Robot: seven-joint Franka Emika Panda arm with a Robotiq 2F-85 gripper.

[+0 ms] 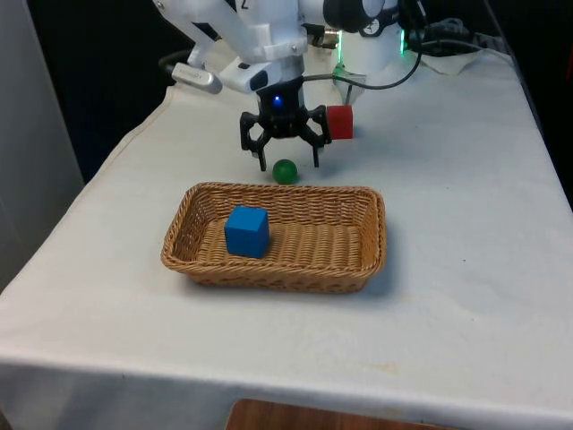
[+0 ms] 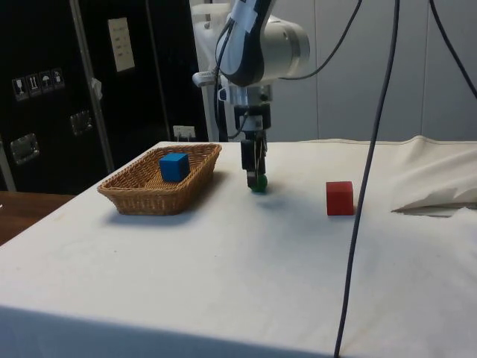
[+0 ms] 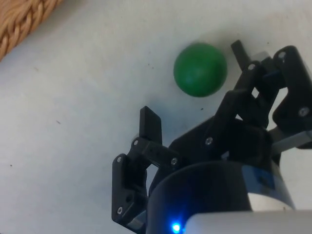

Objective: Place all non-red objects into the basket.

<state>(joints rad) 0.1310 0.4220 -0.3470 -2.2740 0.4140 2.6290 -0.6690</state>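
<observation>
Every non-red object needs to go into the basket. My gripper should next grab the green ball around its round middle [image 1: 285, 172] [image 3: 200, 69] for that.
A green ball [image 1: 285, 171] rests on the cloth just behind the basket's far rim; it also shows as the green ball [image 3: 200, 69] and the green ball [image 2: 258, 183]. My gripper [image 1: 288, 162] hangs open low over the ball, one finger on each side of it, nothing held. In the wrist view the ball lies just past the gripper [image 3: 195, 83] and its fingertips [image 3: 150, 122]. A blue cube [image 1: 247, 231] sits inside the wicker basket [image 1: 365, 260], near the front view's left end. A red cube [image 1: 339, 122] stands on the cloth behind the gripper, towards the front view's right.
The basket's woven corner [image 3: 19, 22] is near the ball in the wrist view. A black cable [image 2: 373, 149] hangs across the side view. Rumpled cloth [image 2: 440, 198] lies beyond the red cube [image 2: 340, 198].
</observation>
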